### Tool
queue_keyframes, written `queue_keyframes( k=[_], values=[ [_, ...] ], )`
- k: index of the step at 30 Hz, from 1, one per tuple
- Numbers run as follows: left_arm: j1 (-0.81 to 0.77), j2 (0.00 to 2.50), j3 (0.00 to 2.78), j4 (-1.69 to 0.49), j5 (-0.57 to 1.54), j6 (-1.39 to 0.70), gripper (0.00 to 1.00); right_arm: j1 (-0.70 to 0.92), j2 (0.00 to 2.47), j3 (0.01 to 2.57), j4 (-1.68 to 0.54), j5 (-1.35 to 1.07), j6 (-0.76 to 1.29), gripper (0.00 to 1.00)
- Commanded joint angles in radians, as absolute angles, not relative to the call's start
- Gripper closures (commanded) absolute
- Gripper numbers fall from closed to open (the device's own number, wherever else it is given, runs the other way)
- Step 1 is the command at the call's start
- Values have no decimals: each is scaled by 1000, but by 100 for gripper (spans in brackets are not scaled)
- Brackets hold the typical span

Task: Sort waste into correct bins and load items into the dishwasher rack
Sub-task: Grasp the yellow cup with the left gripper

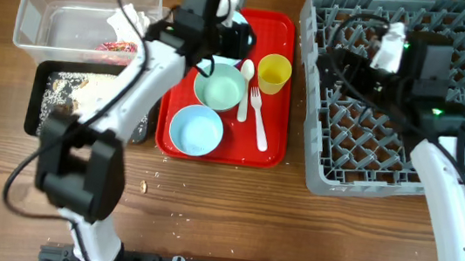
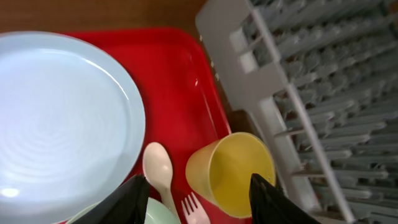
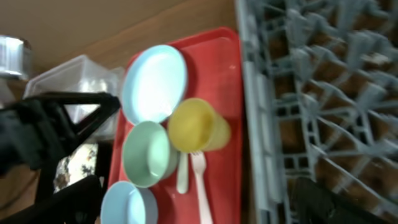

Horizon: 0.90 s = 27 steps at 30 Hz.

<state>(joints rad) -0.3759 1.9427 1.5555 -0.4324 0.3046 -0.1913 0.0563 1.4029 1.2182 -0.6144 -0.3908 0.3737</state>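
Note:
My left gripper pinches the cup's rim on the side facing the spoon (image 1: 246, 81) next. The yellow cup's base stays free, to hand it to my right gripper for racking.
On the red tray (image 1: 272, 126) lie a mint bowl (image 1: 220, 87), a blue bowl (image 1: 195, 131), a yellow cup (image 1: 274, 72), a white spoon (image 1: 246, 81) and a fork (image 1: 259, 123). My left gripper (image 1: 241, 38) hovers over the tray's far end, covering most of the pale-blue plate (image 2: 62, 118). Its jaws are open, and the left gripper (image 2: 202, 206) holds nothing; spoon (image 2: 158, 169), fork (image 2: 194, 211) and cup (image 2: 233, 174) lie below it. My right gripper (image 1: 347, 63) hangs wide open over the grey rack (image 1: 409, 124). Napkin (image 1: 128, 20) and wrapper (image 1: 117, 47) lie in the clear tub (image 1: 35, 11).
A black tray (image 1: 40, 100) with food scraps (image 1: 79, 91) sits in front of the tub, left of the red tray. Crumbs dot the wooden table near its front. The left arm crosses above the black tray. The rack's near wall (image 2: 249, 81) stands right beside the red tray.

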Motion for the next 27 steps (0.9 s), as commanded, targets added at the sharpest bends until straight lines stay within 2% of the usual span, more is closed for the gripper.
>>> queue_keyframes(
  k=[1,6,13,17,21,23,27],
  values=[
    [-431,2035,1615,-424,308,-104,44,23,1406,1236,-659,-374,358,0],
    [-476,2102,1618,-420,212,-104,42,22,1406,1236,-700,-373,314,0],
    [-480,2132,1618,-417,187,-105,48,22,1406,1236,-710,-371,313,0],
    [-483,2148,1618,-403,189,-105,63,22,1406,1236,-712,-359,313,0],
    [-503,2157,1618,-376,197,-112,88,22,1406,1236,-714,-359,313,0],
    [-517,2156,1618,-355,197,-112,96,22,1406,1236,-717,-359,313,0],
    [-532,2150,1618,-339,197,-118,96,22,1406,1236,-720,-359,313,0]
  ],
)
